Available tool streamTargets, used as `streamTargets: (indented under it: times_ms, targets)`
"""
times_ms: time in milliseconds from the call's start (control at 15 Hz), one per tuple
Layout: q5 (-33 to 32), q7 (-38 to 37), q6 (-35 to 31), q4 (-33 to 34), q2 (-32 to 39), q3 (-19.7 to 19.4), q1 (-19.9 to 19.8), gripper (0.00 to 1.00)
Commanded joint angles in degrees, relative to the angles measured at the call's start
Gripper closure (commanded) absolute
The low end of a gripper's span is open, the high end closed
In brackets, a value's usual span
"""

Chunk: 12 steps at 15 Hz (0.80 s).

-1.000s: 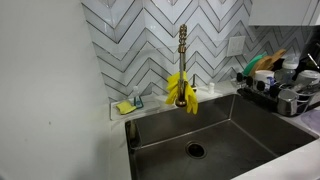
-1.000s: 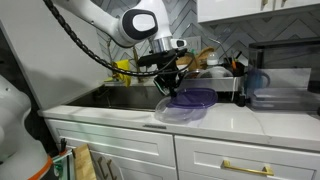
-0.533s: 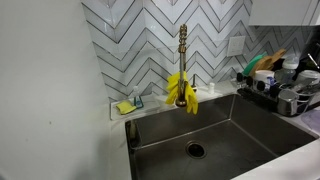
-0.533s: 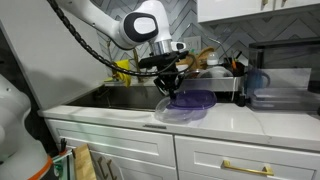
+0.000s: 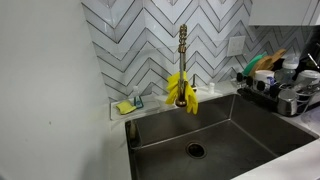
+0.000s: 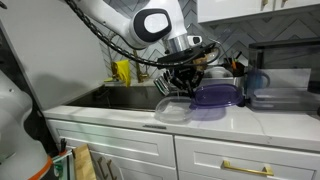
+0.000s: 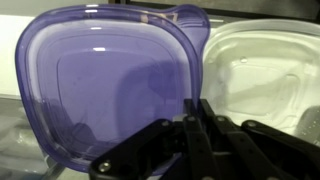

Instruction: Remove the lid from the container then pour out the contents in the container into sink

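The tilted lid would now land close against the open clear container (image 6: 172, 110), so my gripper should keep holding it, lower it about 7 cm and move it about 4 cm outward first, then let go.
My gripper (image 6: 185, 86) is shut on the edge of the purple translucent lid (image 6: 216, 97), which hangs tilted above the white counter. In the wrist view the fingers (image 7: 197, 108) pinch the right edge of the lid (image 7: 95, 80). The clear container (image 6: 172, 110) sits open on the counter to the left of the lid. In the wrist view the container (image 7: 255, 85) appears beyond the lid on the right, and I cannot make out its contents. The steel sink (image 5: 235, 135) with its round drain lies left of the container; its dark basin (image 6: 122, 97) shows behind the counter edge.
A faucet (image 5: 182, 50) with yellow gloves (image 5: 181, 92) draped on it stands behind the sink. A sponge holder (image 5: 127, 106) sits at the back ledge. A dish rack (image 5: 285, 88) full of dishes and a clear bin (image 6: 278, 88) stand on the counter.
The arm has swung to the right with the purple lid, carrying it off the clear container, which stays on the counter.
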<state>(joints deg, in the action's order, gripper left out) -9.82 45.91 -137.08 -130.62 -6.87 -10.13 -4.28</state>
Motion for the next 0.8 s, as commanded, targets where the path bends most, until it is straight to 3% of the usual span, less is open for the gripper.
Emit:
streamTargets:
  times_ms: [0, 667, 733]
  targets:
    - [3.1, 5.5, -2.5, 2.4, 4.6, -1.4, -1.6, 0.98]
    - [18.5, 15.3, -5.5, 7.9, 15.0, 0.4, -6.6, 0.98]
    - [19.3, 15.2, -5.3, 8.5, 15.3, 0.6, -6.9, 0.67]
